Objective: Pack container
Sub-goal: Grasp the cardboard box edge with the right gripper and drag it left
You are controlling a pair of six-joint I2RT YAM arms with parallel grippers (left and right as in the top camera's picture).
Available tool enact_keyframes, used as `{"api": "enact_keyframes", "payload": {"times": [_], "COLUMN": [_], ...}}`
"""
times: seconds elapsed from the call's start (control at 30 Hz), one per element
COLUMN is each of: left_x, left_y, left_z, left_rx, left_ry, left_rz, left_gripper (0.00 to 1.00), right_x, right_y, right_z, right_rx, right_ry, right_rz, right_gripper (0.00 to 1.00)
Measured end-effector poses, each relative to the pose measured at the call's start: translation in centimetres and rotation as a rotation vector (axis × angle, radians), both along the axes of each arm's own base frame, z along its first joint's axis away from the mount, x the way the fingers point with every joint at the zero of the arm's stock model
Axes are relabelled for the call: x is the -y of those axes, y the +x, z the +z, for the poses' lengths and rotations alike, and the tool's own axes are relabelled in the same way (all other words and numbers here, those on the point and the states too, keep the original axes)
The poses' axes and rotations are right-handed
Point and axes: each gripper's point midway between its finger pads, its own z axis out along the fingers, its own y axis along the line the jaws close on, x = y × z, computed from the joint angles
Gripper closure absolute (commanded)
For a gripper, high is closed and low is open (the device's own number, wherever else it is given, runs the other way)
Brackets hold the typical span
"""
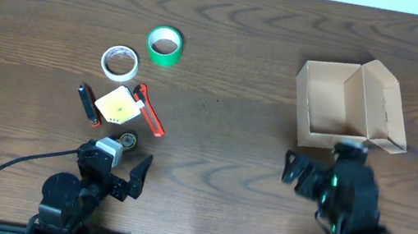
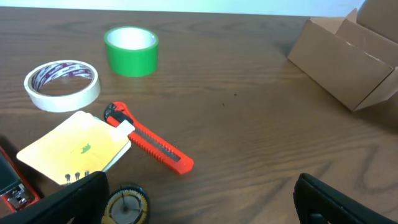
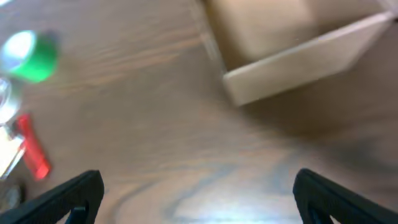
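Observation:
My right gripper grabs the box's near side rim [image 1: 333,137] [image 3: 306,47] next, to turn the open box and bring it to the items for packing.
The container [image 1: 326,101] is an open tan cardboard box at the right of the table, with its flap lid standing up on the right side. It also shows in the left wrist view [image 2: 345,65] and, blurred, in the right wrist view [image 3: 298,59]. My right gripper [image 1: 317,160] is open and empty, just in front of the box's near wall; its jaws [image 3: 199,199] are over bare table. My left gripper [image 1: 114,165] is open and empty near the front edge, and its jaws [image 2: 199,202] are just short of the loose items.
At the left lie a green tape roll [image 1: 165,46], a white tape roll [image 1: 120,62], a yellow note pad [image 1: 118,105], a red box cutter [image 1: 149,111], a black-and-red tool [image 1: 89,104] and a small round yellow-black disc [image 1: 128,141].

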Motion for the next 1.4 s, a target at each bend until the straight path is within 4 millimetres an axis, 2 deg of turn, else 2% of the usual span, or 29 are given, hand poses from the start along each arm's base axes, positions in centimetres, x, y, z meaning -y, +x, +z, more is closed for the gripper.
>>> {"api": "enact_keyframes", "payload": {"times": [0.2, 0.33, 0.43, 0.53, 0.7, 1.03, 1.1, 1.13, 1.23, 1.4], "left_x": [0.0, 0.0, 0.0, 0.0, 0.0, 0.0, 0.0, 0.0, 0.0, 0.0], "left_y": [0.0, 0.0, 0.0, 0.0, 0.0, 0.0, 0.0, 0.0, 0.0, 0.0], "left_z": [0.0, 0.0, 0.0, 0.0, 0.0, 0.0, 0.0, 0.0, 0.0, 0.0], "left_rx": [0.0, 0.0, 0.0, 0.0, 0.0, 0.0, 0.0, 0.0, 0.0, 0.0], "left_ry": [0.0, 0.0, 0.0, 0.0, 0.0, 0.0, 0.0, 0.0, 0.0, 0.0], "left_rz": [0.0, 0.0, 0.0, 0.0, 0.0, 0.0, 0.0, 0.0, 0.0, 0.0], "left_gripper": [0.05, 0.05, 0.05, 0.05, 0.05, 0.05, 0.05, 0.05, 0.05, 0.05], "right_x": [3.2, 4.7, 4.8, 4.7, 4.7, 6.1, 6.2, 6.2, 6.2, 6.6], "right_y": [2.6, 4.4, 5.6, 5.9, 6.5, 7.9, 8.2, 8.3, 8.3, 8.6], "right_z": [0.8, -0.2, -2.2, -3.7, -4.9, -6.9, -7.8, -8.3, -9.7, -10.1], "right_rx": [-0.193, -0.325, -0.396, -0.452, -0.483, -0.503, -0.519, -0.531, -0.571, -0.569], "right_ry": [-0.016, 0.043, 0.106, 0.146, 0.191, 0.238, 0.237, 0.236, 0.234, 0.216], "right_rz": [-0.186, -0.276, -0.298, -0.307, -0.35, -0.52, -0.533, -0.539, -0.556, -0.555], "right_gripper": [0.01, 0.01, 0.01, 0.01, 0.04, 0.08, 0.14, 0.25, 0.99, 0.99]}}
